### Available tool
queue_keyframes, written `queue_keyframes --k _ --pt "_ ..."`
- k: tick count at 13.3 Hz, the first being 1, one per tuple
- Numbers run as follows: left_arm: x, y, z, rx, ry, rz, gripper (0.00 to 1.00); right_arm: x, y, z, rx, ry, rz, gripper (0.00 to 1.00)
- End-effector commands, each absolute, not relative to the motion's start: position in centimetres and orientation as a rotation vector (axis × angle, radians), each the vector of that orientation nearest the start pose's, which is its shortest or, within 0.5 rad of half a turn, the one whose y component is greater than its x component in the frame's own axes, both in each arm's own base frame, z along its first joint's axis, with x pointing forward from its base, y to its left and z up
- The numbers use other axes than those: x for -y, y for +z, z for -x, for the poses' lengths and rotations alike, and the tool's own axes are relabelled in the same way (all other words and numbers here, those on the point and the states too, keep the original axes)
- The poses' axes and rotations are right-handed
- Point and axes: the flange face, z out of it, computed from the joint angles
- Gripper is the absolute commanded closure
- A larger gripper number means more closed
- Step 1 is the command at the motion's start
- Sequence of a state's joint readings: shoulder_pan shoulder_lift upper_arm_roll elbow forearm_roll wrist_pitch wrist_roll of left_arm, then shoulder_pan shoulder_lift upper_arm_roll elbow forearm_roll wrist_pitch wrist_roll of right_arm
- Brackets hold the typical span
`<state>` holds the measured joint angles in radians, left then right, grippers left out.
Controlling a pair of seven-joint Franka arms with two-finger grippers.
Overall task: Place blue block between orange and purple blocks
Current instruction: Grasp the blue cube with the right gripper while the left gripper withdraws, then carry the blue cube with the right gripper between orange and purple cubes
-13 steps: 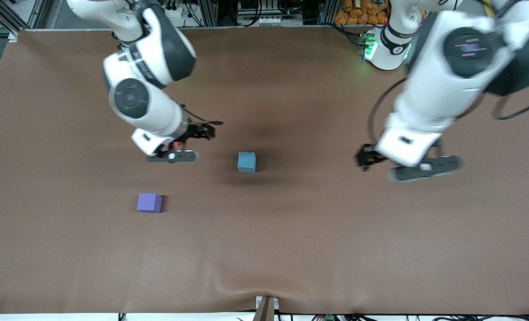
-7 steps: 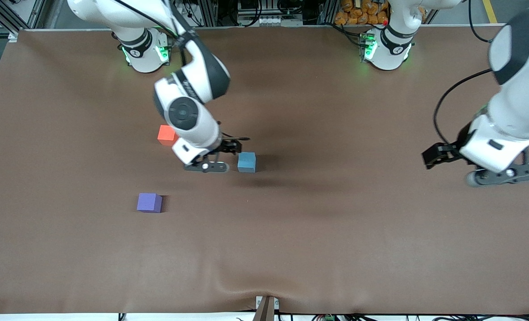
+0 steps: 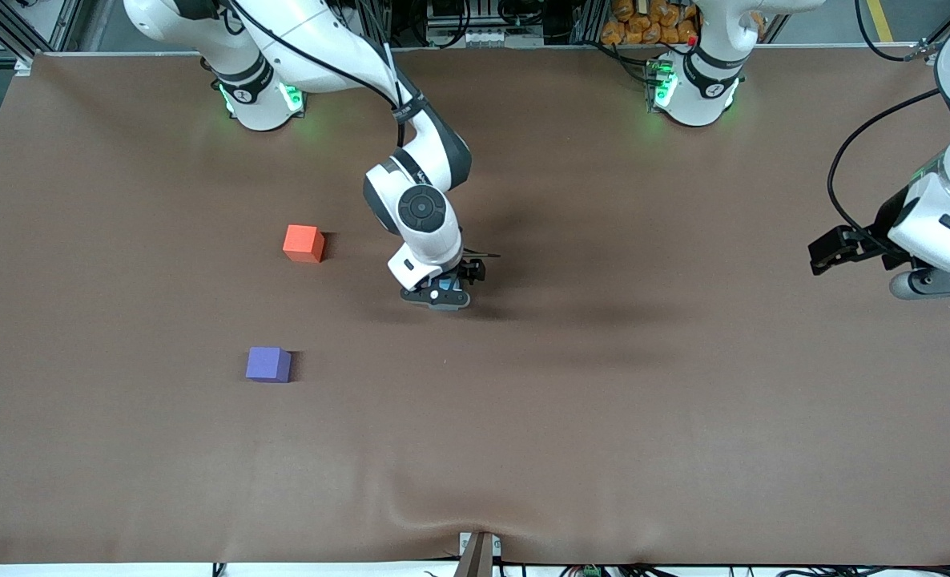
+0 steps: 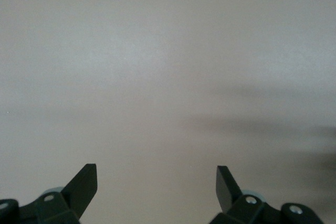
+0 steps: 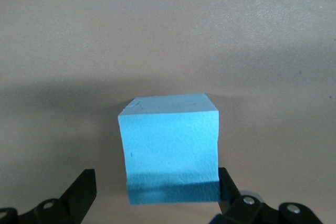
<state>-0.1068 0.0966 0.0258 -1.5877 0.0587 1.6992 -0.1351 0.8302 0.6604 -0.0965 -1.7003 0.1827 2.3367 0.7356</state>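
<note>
Next, my right gripper grabs the blue block point(image 3: 445, 283) by its opposite sides, to fill the gap between the orange and purple blocks.
The blue block point(image 5: 168, 145) sits on the brown table between the open fingers of my right gripper point(image 5: 156, 179). One finger is against its side and the other stands a little off it. In the front view my right gripper point(image 3: 441, 290) is down over the block point(image 3: 445, 283) and hides most of it. The orange block point(image 3: 303, 243) lies toward the right arm's end of the table. The purple block point(image 3: 267, 364) lies nearer the front camera than the orange one. My left gripper point(image 3: 935, 282) hangs open and empty over the table cover toward the left arm's end point(image 4: 156, 177).
The brown table cover point(image 3: 603, 401) has a raised fold at the front edge near a small bracket point(image 3: 479, 553). Bare cover lies between the orange and purple blocks. Both arm bases point(image 3: 255, 96) point(image 3: 695, 88) stand at the back edge.
My right gripper moved from over the orange block across to the blue block and came down around it. My left arm swung away toward its end of the table.
</note>
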Motion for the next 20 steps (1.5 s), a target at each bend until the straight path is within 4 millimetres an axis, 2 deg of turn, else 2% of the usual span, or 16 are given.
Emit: queue_keyframes --k 1,5,7,8,9,10,11,12,13,14,15,16,17,18,19,20 --pt "3.5 57.8 -57.5 0.039 -0.069 3.085 0.0 -45.4 21.9 -50.2 -0.175 0.063 3.1 0.0" --pt "4.1 59.8 -56.3 0.051 -0.103 3.124 0.0 -44.8 21.5 -50.8 -0.101 -0.001 3.148 0.0" --pt "4.2 60.5 -55.7 0.055 -0.101 3.141 0.0 -43.1 20.3 -52.2 -0.171 0.001 3.14 0.0" --pt "4.4 60.6 -55.7 0.05 -0.104 3.141 0.0 -42.8 20.2 -52.3 -0.187 0.016 3.142 0.15" --pt "4.4 60.5 -55.7 0.05 -0.099 3.141 0.0 -43.1 20.3 -52.0 -0.182 0.023 3.142 0.51" --pt "4.6 60.5 -55.7 0.045 -0.099 3.141 0.0 -43.2 20.2 -51.9 -0.214 0.028 3.141 0.75" --pt "4.7 60.4 -55.7 0.038 -0.097 3.141 0.0 -43.3 20.2 -51.8 -0.258 0.036 3.139 0.89" --pt "4.8 60.3 -55.7 0.038 -0.094 3.141 0.0 -42.9 20.6 -51.8 -0.298 0.07 3.153 0.93" --pt "4.8 60.3 -55.7 0.038 -0.094 3.141 0.0 -42.3 22.0 -51.8 -0.313 0.123 3.173 0.93" --pt "4.9 60.3 -55.7 0.033 -0.094 3.141 0.0 -41.2 24.8 -52.5 -0.344 0.147 3.171 0.93" --pt "5.2 60.3 -55.7 0.026 -0.094 3.142 0.0 -39.3 27.0 -53.5 -0.397 0.17 3.163 0.91" --pt "5.3 60.3 -55.7 0.023 -0.094 3.142 0.0 -36.5 28.9 -54.8 -0.446 0.209 3.16 0.88" --pt "5.3 60.3 -55.7 0.026 -0.094 3.142 0.0 -34.7 30.2 -55.5 -0.444 0.23 3.161 0.87" --pt "5.3 60.4 -55.7 0.026 -0.097 3.142 0.0 -32.7 30.8 -56.2 -0.379 0.261 3.17 0.85" --pt "5.3 60.3 -55.7 0.028 -0.094 3.142 0.0 -29.0 31.2 -57.7 -0.334 0.293 3.166 0.85" --pt "5.3 60.3 -55.7 0.028 -0.094 3.142 0.0 -26.2 31.0 -58.1 -0.229 0.336 3.165 0.85"
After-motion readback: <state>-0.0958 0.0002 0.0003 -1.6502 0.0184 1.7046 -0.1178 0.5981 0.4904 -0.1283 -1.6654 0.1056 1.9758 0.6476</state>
